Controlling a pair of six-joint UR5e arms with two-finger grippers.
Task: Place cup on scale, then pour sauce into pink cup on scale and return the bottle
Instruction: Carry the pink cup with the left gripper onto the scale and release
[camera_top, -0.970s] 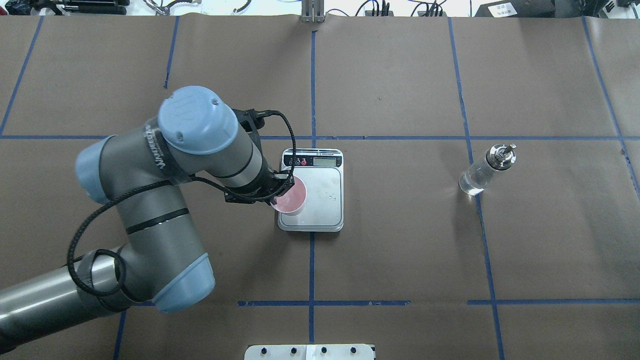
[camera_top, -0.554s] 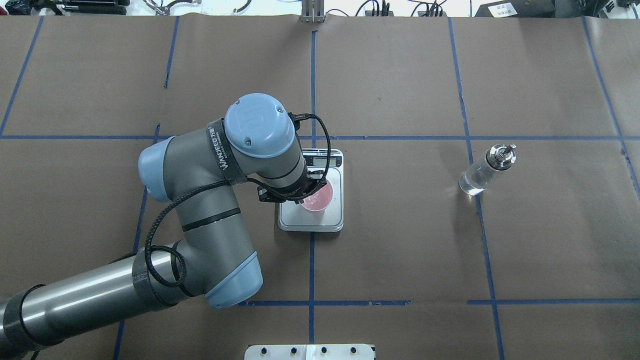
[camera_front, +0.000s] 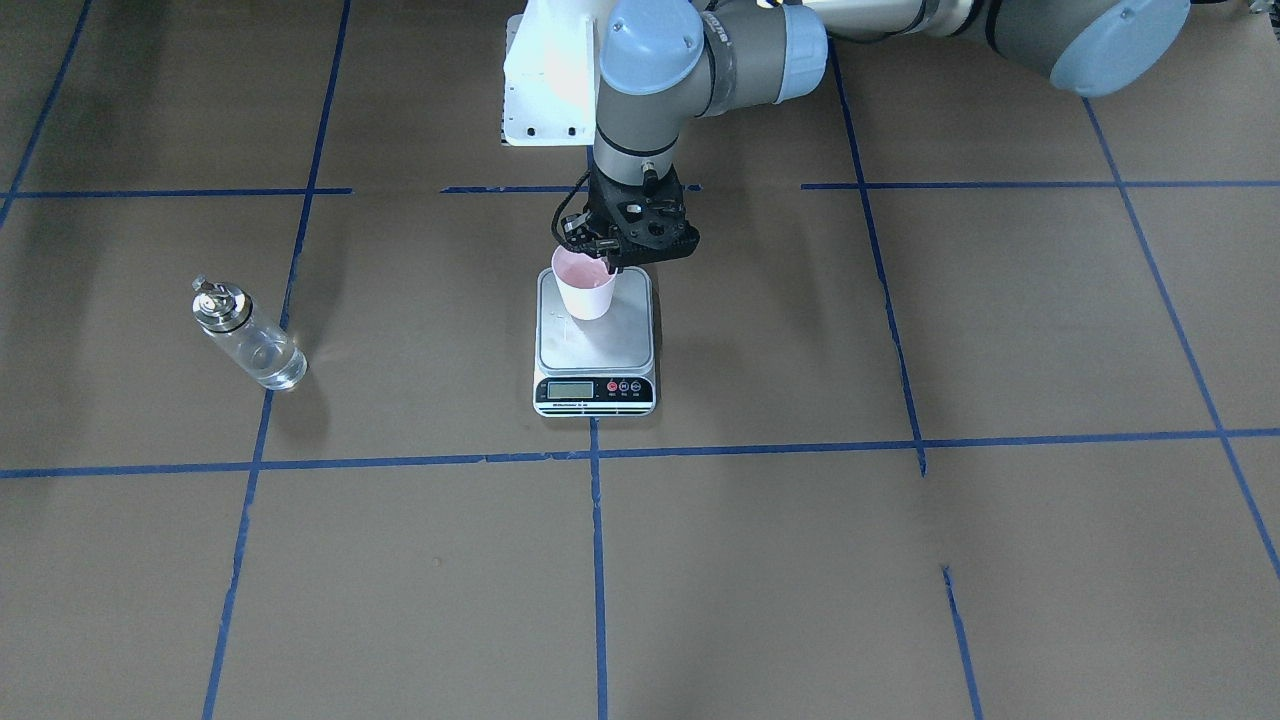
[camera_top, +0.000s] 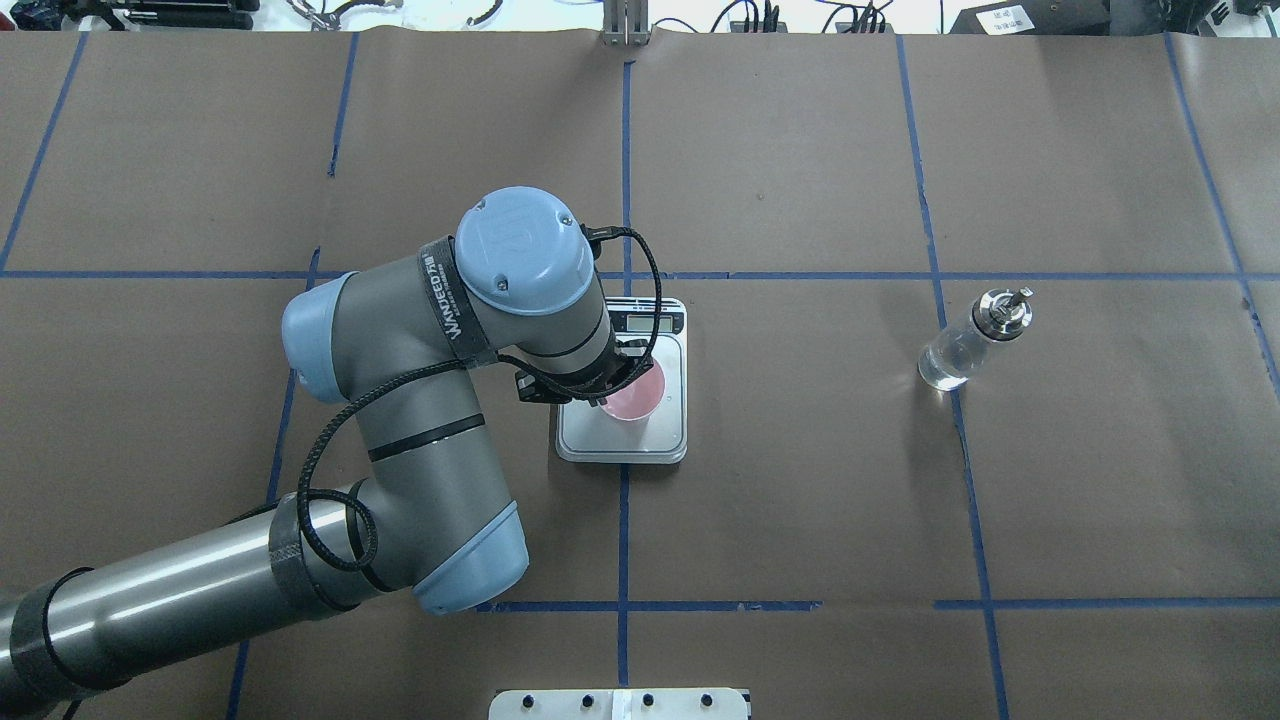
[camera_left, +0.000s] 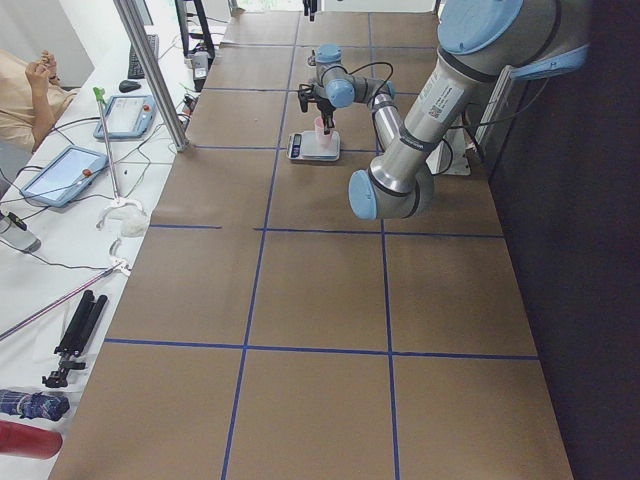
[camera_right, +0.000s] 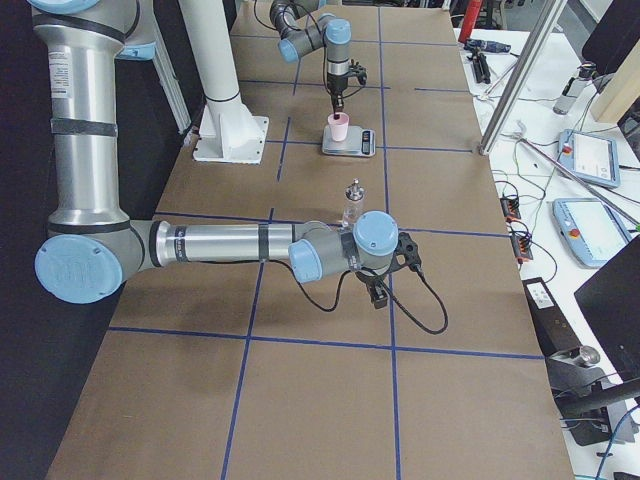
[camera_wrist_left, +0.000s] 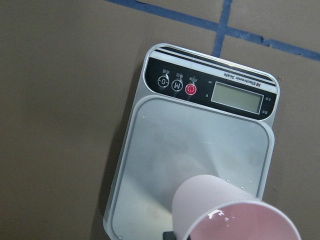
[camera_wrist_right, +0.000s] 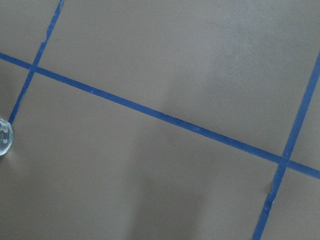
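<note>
I should open my left gripper now. The bottom of the pale pink cup touches the steel platform inside the platform's edges, so the cup would stay there.
The pale pink cup stands upright over the middle of the scale, its base at the steel platform; I cannot tell whether it touches. My left gripper is shut on the cup's rim, from the cup's left side. The left wrist view shows the cup above the platform of the scale. The bottle, with clear sauce in it and a metal spout, stands alone far to the right. My right gripper hovers well to the right of the bottle; I cannot tell whether it is open or shut.
Brown paper with blue tape lines covers the table. A white mounting plate sits at the robot's base. Beyond the table's far edge there is a bench with tablets and cables, and a person sits there.
The left arm carried the cup to the right, from the scale's left edge to over the middle of the platform. It has hardly moved in the last half second.
</note>
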